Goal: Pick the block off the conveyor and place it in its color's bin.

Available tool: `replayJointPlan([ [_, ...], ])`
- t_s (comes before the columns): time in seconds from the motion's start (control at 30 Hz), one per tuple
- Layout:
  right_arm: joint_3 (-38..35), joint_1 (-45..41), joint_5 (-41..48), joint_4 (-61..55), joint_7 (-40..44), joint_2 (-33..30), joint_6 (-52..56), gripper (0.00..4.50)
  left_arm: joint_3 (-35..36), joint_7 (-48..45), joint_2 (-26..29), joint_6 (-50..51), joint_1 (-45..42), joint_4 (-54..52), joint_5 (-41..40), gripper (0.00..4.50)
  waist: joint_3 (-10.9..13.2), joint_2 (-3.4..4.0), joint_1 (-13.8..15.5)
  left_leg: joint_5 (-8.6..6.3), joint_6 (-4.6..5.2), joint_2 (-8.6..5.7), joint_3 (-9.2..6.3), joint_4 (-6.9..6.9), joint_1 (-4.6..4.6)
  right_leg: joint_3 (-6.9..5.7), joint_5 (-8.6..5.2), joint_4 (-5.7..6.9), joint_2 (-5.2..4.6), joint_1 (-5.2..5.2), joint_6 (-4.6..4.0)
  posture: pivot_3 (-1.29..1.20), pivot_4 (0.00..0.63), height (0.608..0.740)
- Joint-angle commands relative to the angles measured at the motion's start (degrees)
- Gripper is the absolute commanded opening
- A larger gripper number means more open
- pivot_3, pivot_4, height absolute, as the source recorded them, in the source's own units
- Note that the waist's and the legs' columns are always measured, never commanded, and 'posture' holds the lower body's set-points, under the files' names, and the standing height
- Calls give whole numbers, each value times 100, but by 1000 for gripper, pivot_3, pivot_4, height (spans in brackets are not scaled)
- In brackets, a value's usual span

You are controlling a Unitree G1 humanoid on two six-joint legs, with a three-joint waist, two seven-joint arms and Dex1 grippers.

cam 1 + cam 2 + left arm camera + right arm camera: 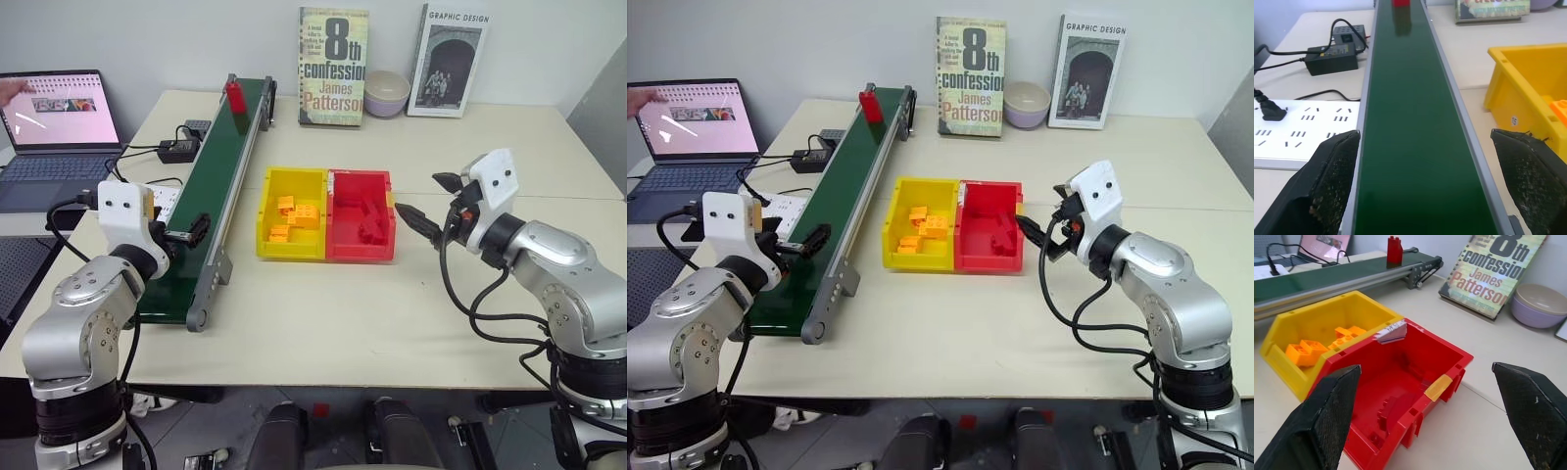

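I should wait for the conveyor to bring the red block [235, 96] to my left gripper and lower the gripper about 2 cm before I close on it, because the fingers are still far short of the block, above the green conveyor [220, 176].
The red block [235, 96] stands upright on the far end of the dark green conveyor [220, 176]. Over the belt's near end hangs my left gripper [1430, 186], open, one finger past each rail, nothing between them. The block [1400, 2] is far ahead of it. The red bin [360, 253] sits mid-table, joined to a yellow bin [289, 247], and holds some red bricks. Just right of the red bin, my right gripper [431, 201] is open and empty, pointing toward it. In the right wrist view the red bin [1415, 357] lies between and ahead of the fingers.
Orange bricks [294, 215] lie in the yellow bin. A white power strip [1298, 132] and a black adapter [179, 150] with cables lie left of the conveyor. A laptop [59, 127] stands far left, a person's hand [8, 90] at its screen. Two books [333, 67] and a bowl [386, 93] line the back edge.
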Motion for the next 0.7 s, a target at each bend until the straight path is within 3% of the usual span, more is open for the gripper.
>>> replayJointPlan([
  [0.03, -234, 35, 269, -245, 331, -117, -312, 4500, 120, 152, -67, -129, -48, -293, -2, 4455, 0, 0, 0, 0, 0, 0, 0, 0, 0, 0, 0, 0, 0, 0, 0, 0, 150, 740],
  [0.23, -379, 205, 344, -77, 571, -307, -557, 4500, -6, 220, -147, -251, -55, -230, 93, 4455, -1, -1, 3, 0, 0, -1, -1, 1, 1, 0, 0, -1, -1, 3, 0, 0, 150, 740],
  [0.37, -597, 280, -291, 179, -215, -384, -560, 4500, -11, 185, -106, -272, -16, -271, 128, 4455, -1, -2, 4, 0, 0, -1, 2, 1, 2, 1, 0, -1, 0, 3, 0, 0, 150, 740],
  [0.5, -753, 546, -593, -169, -1106, 47, -387, 4500, -138, 155, -55, -329, 59, -296, 254, 4455, -3, -4, 9, 0, 0, 0, 2, 2, 1, 3, 0, 0, -1, 3, 0, 0, 150, 740],
  [0.7, -406, 1147, -1286, -497, -1959, 606, -620, 4500, -120, 205, -123, -327, 19, -272, 214, 4455, -4, -2, 3, 0, -1, 2, 1, 1, 1, 3, 0, 2, 0, 1, 0, 0, 150, 740],
])
